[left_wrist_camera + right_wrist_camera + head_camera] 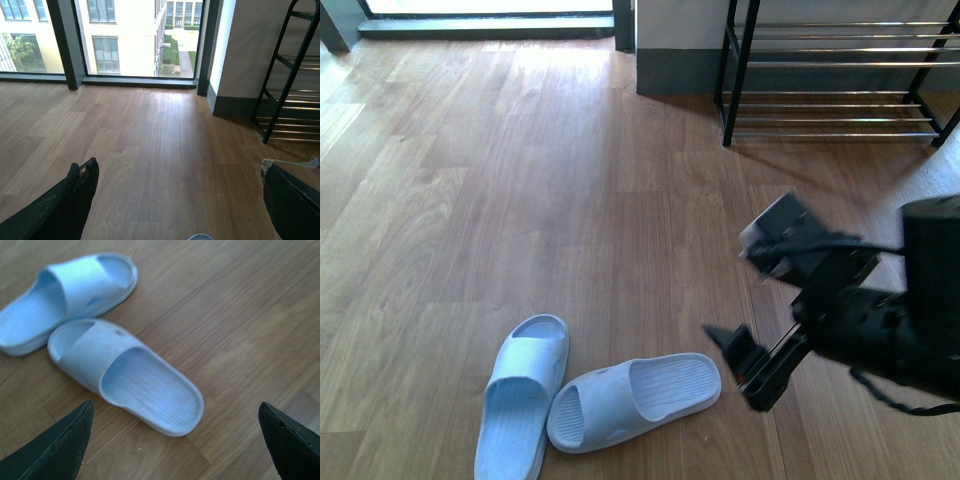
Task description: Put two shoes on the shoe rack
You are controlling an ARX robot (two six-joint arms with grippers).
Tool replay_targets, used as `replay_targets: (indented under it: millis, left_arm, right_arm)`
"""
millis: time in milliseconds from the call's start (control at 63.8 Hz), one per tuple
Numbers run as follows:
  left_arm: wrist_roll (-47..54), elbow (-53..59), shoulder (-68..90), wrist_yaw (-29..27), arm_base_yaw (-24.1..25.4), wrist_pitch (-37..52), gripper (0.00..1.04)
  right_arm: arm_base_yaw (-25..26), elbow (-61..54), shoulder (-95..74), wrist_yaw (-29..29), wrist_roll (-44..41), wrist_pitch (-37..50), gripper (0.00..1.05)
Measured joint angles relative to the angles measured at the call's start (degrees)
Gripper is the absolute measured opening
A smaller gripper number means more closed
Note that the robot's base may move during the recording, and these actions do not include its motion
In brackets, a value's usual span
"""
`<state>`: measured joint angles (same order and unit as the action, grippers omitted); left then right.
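Observation:
My right gripper will next grab the slanted slide by its side edge [685, 411] and put it on the shoe rack [830, 65].
Two pale blue slides lie side by side on the wood floor. In the front view one is at the near left [520, 395] and the other lies slanted beside it [635, 398]. My right gripper [740, 368] is open and empty, just right of the slanted slide. In the right wrist view it [175, 404] hovers over the end of the nearer slide [135, 380], with the other slide [65, 290] beyond. My left gripper [182, 182] is open and empty above bare floor. The shoe rack [830, 65] stands at the far right. No grey sneakers are in view.
A wall with a dark baseboard [675, 70] stands left of the rack. A floor-to-ceiling window [130, 40] lies beyond. The rack's black frame [287, 75] shows in the left wrist view. A pale blue edge [200, 236] peeks in at that view's lower border.

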<state>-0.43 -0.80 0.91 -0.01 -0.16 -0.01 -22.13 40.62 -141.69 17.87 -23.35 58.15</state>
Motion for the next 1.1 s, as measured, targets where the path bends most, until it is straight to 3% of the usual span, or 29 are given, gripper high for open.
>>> replay_targets:
  millis: [282,705,1097]
  left_arm:
    - [0.0,0.0,0.0,0.0,0.0,0.0,0.95]
    - [0.0,0.0,0.0,0.0,0.0,0.0,0.95]
    - [0.0,0.0,0.0,0.0,0.0,0.0,0.95]
  right_arm:
    - [-6.3,16.0,-22.9,1.9,-7.4,-5.0,0.96]
    - [-10.1,29.6,-32.3,2.4,-2.8,-7.0,0.95]
    - [-11.1,31.1,-32.3,4.3,0.9,-9.2,0.3]
